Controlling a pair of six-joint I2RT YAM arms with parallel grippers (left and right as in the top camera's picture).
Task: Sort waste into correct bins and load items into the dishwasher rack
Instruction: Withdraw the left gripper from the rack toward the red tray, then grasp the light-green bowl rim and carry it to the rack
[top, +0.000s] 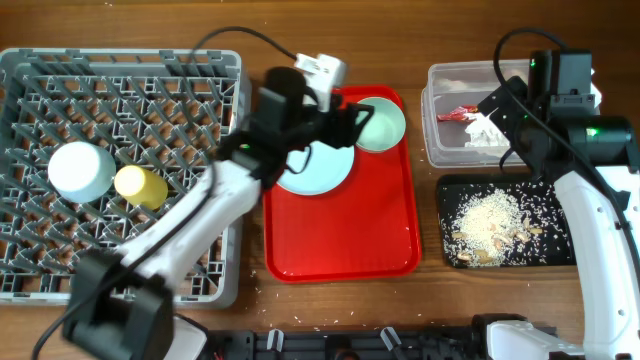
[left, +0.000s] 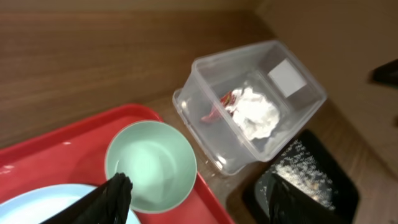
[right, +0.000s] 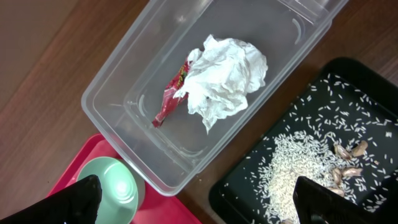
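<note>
The light-green bowl (top: 382, 123) should go tilted into the rack, so my left gripper should grab its rim facing the tub and black tray next.
The grey dishwasher rack (top: 190, 80) holds a small pale-blue dish (top: 82, 170) and a yellow cup (top: 140, 186). A large pale-blue plate (top: 318, 168) and a light-green bowl (top: 382, 123) sit on the red serving tray. My left gripper (top: 350, 125) is open and empty above the plate's far edge, beside the bowl (left: 149, 165). The clear tub (top: 445, 75) holds the red wrapper (right: 169, 102) and white tissue (right: 227, 74). The black tray (top: 555, 250) holds rice scraps (right: 295, 171). My right gripper (top: 497, 105) hangs open and empty above the tub. Fork and chopsticks are out of view.
The red serving tray (top: 340, 240) lies between the rack and the bins. A few rice grains are scattered on the wooden table near the tray's front left corner (top: 255, 275). The tub (left: 205, 71) stands behind the black tray (left: 339, 180) at the right.
</note>
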